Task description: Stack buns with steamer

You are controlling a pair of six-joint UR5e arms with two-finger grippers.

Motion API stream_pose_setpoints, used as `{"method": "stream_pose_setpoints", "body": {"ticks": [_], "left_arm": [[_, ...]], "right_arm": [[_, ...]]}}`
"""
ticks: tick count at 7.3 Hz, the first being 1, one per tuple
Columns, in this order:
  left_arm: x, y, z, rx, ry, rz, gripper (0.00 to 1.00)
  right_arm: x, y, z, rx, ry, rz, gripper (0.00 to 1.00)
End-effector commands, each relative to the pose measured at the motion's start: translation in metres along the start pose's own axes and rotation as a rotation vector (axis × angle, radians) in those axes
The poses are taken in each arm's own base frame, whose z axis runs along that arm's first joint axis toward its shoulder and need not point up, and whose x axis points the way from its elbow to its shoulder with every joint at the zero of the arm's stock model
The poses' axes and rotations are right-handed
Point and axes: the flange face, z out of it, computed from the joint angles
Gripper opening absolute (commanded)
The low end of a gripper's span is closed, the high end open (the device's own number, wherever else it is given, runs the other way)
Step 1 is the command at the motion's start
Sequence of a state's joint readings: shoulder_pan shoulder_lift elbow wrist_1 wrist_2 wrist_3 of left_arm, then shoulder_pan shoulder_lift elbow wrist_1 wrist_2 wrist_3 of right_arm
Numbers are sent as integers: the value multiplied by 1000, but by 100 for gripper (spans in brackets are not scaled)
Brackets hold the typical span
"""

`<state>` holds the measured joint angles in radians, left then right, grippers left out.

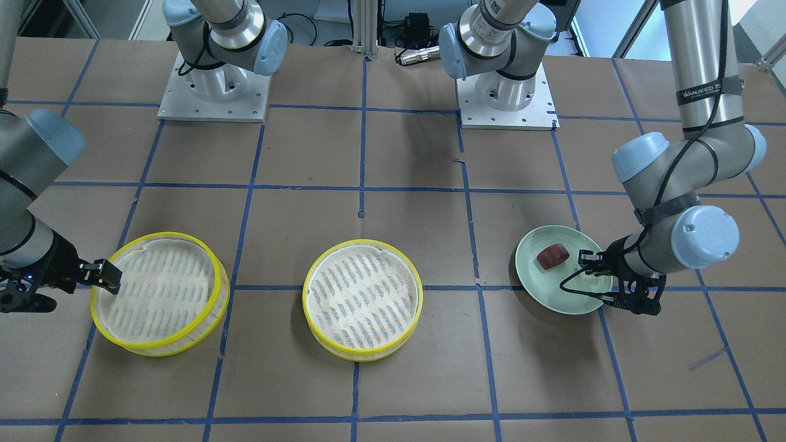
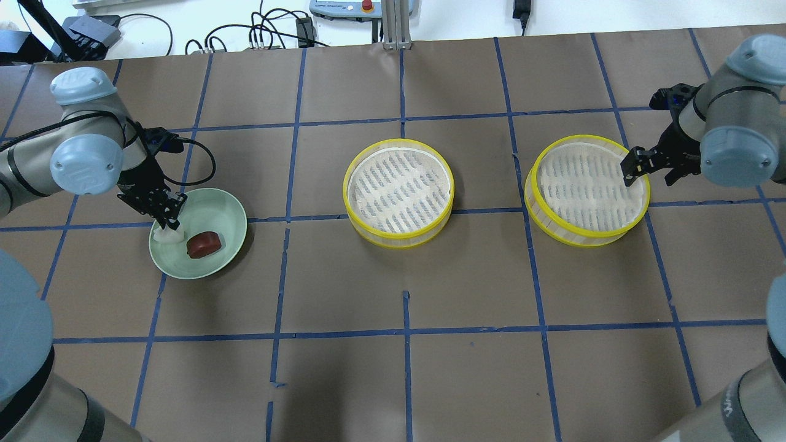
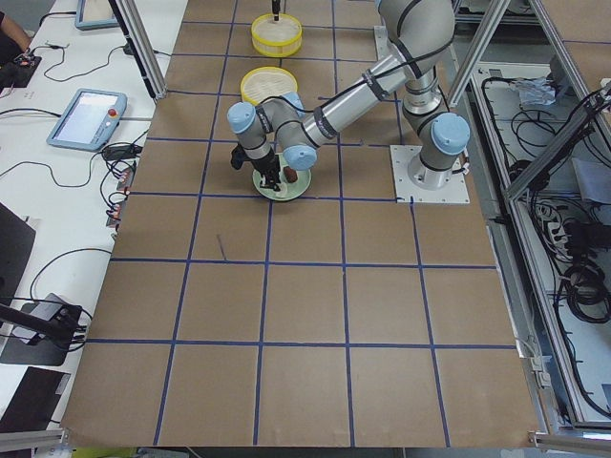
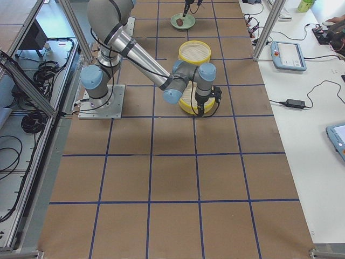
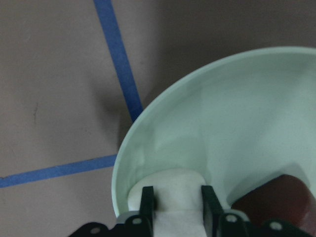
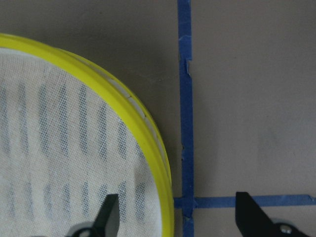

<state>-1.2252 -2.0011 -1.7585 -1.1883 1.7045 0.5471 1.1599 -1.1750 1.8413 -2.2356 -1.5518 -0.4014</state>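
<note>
My right gripper grips this steamer basket by its yellow rim (image 6: 164, 203) next. Then it stacks the basket onto the other one.
A pale green plate (image 2: 228, 212) holds a white oval bun (image 2: 167, 235) and a dark red-brown bun (image 2: 204, 244). My left gripper (image 2: 168, 220) reaches down into the plate's edge. In the left wrist view its fingers (image 5: 147, 200) press both sides of the white bun (image 5: 175, 183), with the red-brown bun (image 5: 276, 197) beside it. Two yellow-rimmed steamer baskets lie on the table, one in the middle (image 2: 399, 190) and one on the right (image 2: 586, 190). My right gripper (image 6: 180, 217) is open and straddles the rim (image 6: 148, 143) of the right basket.
The brown table (image 2: 405, 368) carries a grid of blue tape lines. Both arm bases (image 1: 215, 86) stand at the robot's edge. Cables and a control box lie beyond the far edge (image 2: 270, 27).
</note>
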Motion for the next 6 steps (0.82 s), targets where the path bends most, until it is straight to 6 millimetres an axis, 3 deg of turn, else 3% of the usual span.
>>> {"method": "stream_pose_setpoints", "body": {"ticks": [1, 2, 3, 5, 6], "left_arm": [[4, -7, -43, 58, -27, 3, 16], [35, -21, -76, 111, -10, 26, 16], [84, -32, -103, 147, 20, -45, 16], [200, -44, -118, 178, 126, -214, 16], [250, -45, -114, 161, 209, -301, 16]], "right_arm": [[-1, 4, 9, -9, -3, -17, 34], [-1, 4, 8, -6, -2, -40, 26], [-1, 4, 7, -2, 0, -48, 24], [0, 3, 2, 5, 11, -50, 20], [-1, 3, 2, 6, 5, -48, 20]]}}
